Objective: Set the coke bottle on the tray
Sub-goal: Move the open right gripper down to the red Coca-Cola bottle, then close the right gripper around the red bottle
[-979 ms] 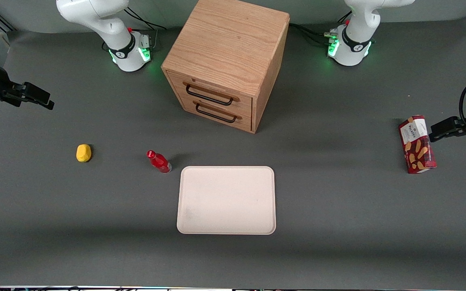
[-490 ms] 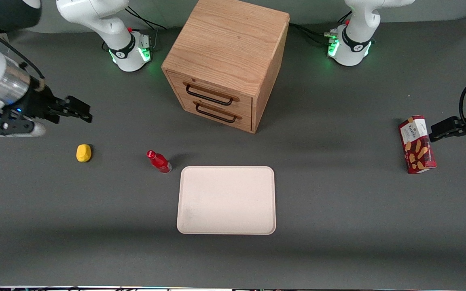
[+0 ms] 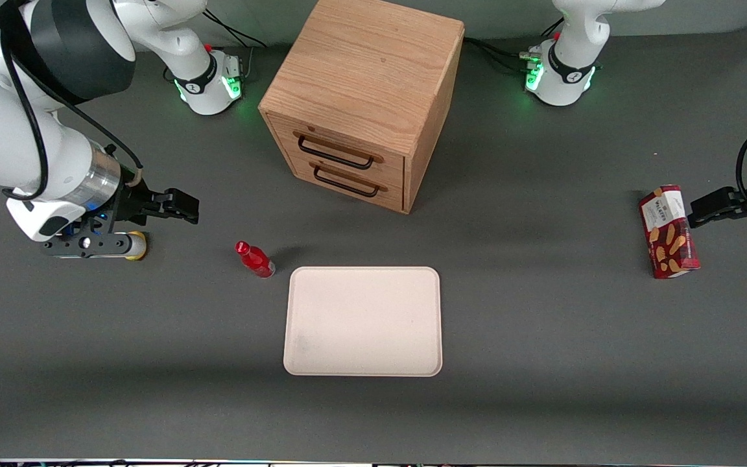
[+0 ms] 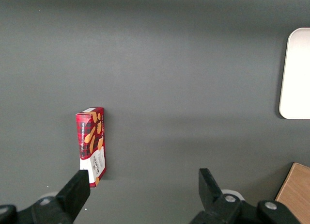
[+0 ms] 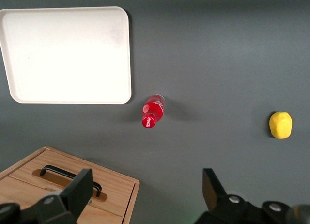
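Note:
My right gripper should next take the coke bottle by its capped top [image 3: 243, 248], and then it needs to put the bottle on the tray [image 3: 364, 321].
The coke bottle [image 3: 255, 259], small and red with a red cap, stands upright on the grey table beside the tray's corner nearest the working arm; it also shows in the right wrist view [image 5: 153, 110]. The cream-white tray [image 3: 364, 321] lies flat, nearer the front camera than the cabinet, with nothing on it; it also shows in the right wrist view [image 5: 68, 54]. My right gripper [image 3: 182, 209] is open and empty. It hangs high above the table, apart from the bottle, toward the working arm's end. In the wrist view [image 5: 147, 187] its fingers stand wide apart.
A wooden two-drawer cabinet [image 3: 360, 97] stands at mid-table, farther from the camera than the tray. A small yellow lump [image 3: 138, 247] is partly covered by my wrist; it shows whole in the wrist view [image 5: 281, 124]. A red snack box [image 3: 668, 232] stands toward the parked arm's end.
My right arm has swung in from the working arm's end of the table toward the bottle, and now covers part of the yellow lump. Bottle and tray have not moved.

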Motion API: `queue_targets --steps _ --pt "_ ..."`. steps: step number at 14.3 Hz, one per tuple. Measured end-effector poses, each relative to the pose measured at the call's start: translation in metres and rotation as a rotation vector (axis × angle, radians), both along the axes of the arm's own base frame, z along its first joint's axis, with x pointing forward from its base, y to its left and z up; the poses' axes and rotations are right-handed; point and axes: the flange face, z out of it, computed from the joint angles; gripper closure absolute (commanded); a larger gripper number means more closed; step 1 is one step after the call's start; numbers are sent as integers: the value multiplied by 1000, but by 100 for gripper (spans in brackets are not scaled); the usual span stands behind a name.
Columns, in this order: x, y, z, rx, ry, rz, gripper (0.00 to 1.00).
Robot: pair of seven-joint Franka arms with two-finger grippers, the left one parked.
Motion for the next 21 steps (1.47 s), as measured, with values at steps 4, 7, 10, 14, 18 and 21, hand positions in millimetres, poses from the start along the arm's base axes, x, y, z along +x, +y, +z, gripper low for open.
queue_targets --steps 4,7,10,14,18,21 --pt "7 5 -51 2 -9 -4 0" --pt "5 6 -113 6 -35 -21 0" --pt "-8 11 -161 -5 -59 -41 0" --pt "-30 31 -206 5 -102 -57 0" --pt "-45 27 -242 -5 -125 -47 0" --pt "-50 25 -254 -15 -135 -39 7"
